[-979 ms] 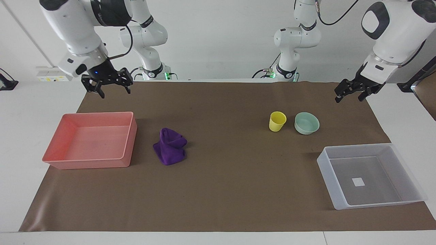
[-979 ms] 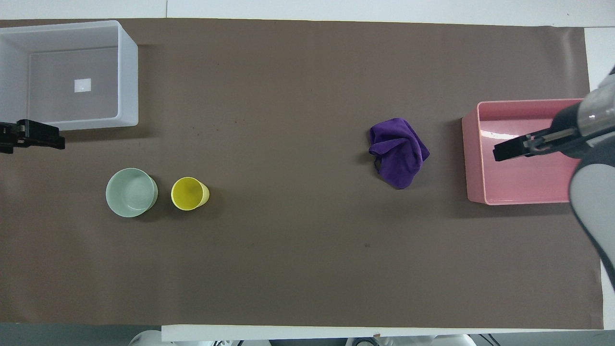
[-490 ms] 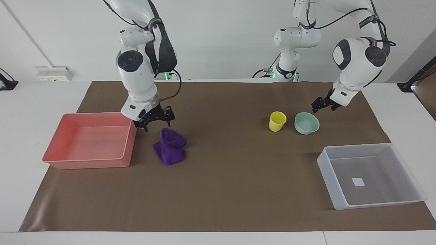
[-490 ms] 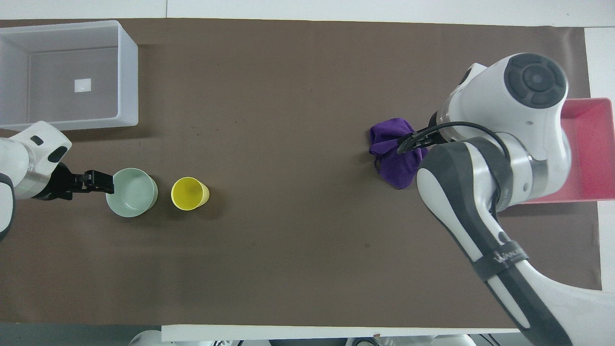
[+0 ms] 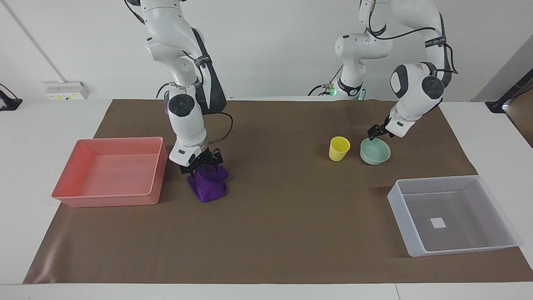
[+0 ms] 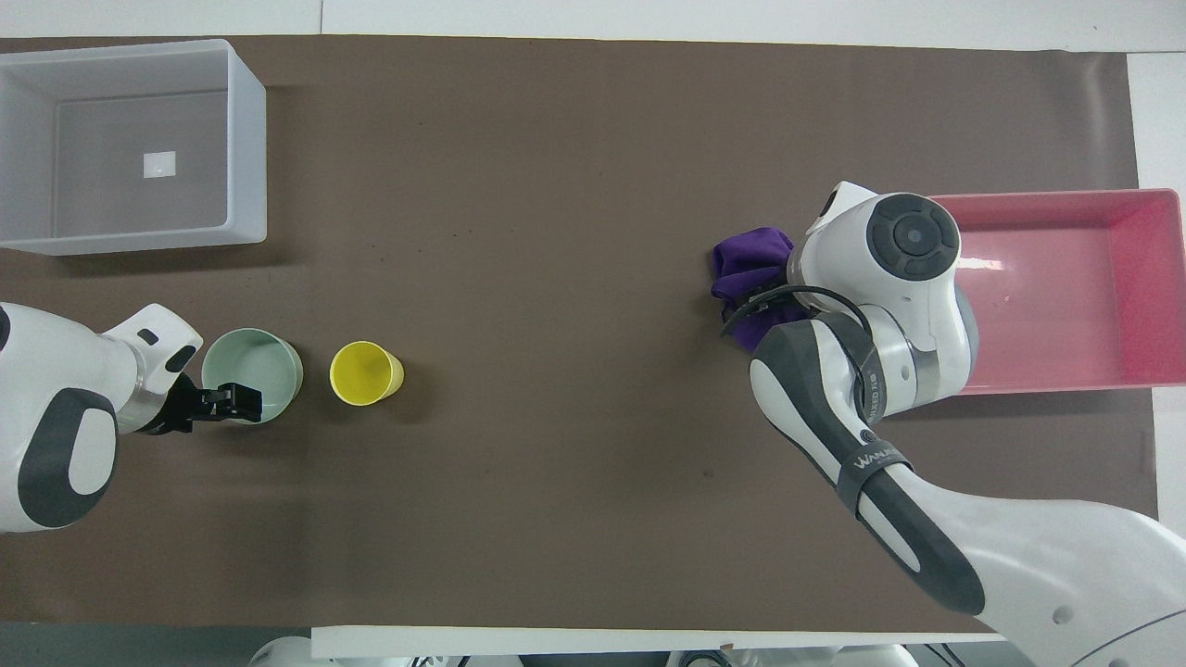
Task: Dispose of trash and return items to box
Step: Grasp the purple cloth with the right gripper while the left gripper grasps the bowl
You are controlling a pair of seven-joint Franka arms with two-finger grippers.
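My right gripper grabs the purple cloth by its bunched top [image 6: 751,257] next, to return the items to their box.
The purple cloth [image 5: 208,186] lies bunched on the brown mat beside the pink tray; it also shows in the overhead view [image 6: 744,267]. My right gripper [image 5: 201,163] is down on the cloth's top, fingers open on either side of it; from overhead its own arm hides it. The mint-green bowl [image 5: 375,153] [image 6: 252,369] and the yellow cup [image 5: 339,148] [image 6: 366,372] stand side by side, upright. My left gripper [image 5: 377,132] [image 6: 232,400] is at the bowl's rim, on its side nearer the robots. The translucent box [image 5: 437,180] [image 6: 246,139] holds nothing.
The pink tray [image 5: 112,196] [image 6: 1047,195] holds nothing and sits at the right arm's end of the table, close to the cloth. The brown mat [image 5: 275,216] covers the table. The box sits farther from the robots than the bowl.
Both arms have come down from their raised positions at the table's ends. The right gripper dropped onto the cloth's top. The left gripper moved in to the bowl's rim. No object has moved.
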